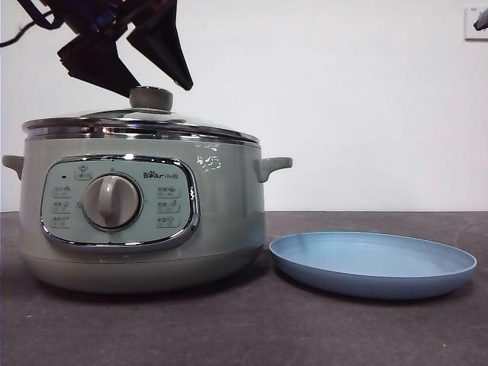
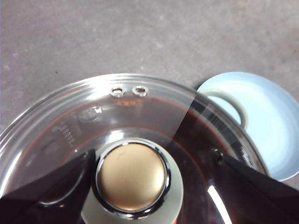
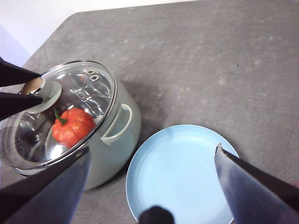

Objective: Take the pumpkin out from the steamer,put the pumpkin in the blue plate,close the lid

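Note:
My left gripper should next grab the glass lid by its knob (image 1: 151, 97) to open the steamer (image 1: 145, 221). Then I can take out the pumpkin.
The steamer (image 1: 145, 221) stands at the left with the glass lid (image 1: 141, 122) shut on it. The pumpkin (image 3: 72, 126) lies inside and shows through the glass in the right wrist view. My left gripper (image 2: 154, 156) is open, with a jaw on each side of the lid's knob (image 2: 131, 176), not closed on it. In the front view it (image 1: 160, 85) hangs just above the knob (image 1: 150, 97). The blue plate (image 1: 374, 263) lies empty to the right of the steamer. My right gripper (image 3: 152, 150) is open and empty, high above the plate (image 3: 182, 172).
The steamer's side handle (image 1: 273, 165) sticks out toward the plate. The dark table (image 1: 252, 328) runs in front of both. A white wall stands behind. A black tip (image 1: 480, 21) shows at the top right corner.

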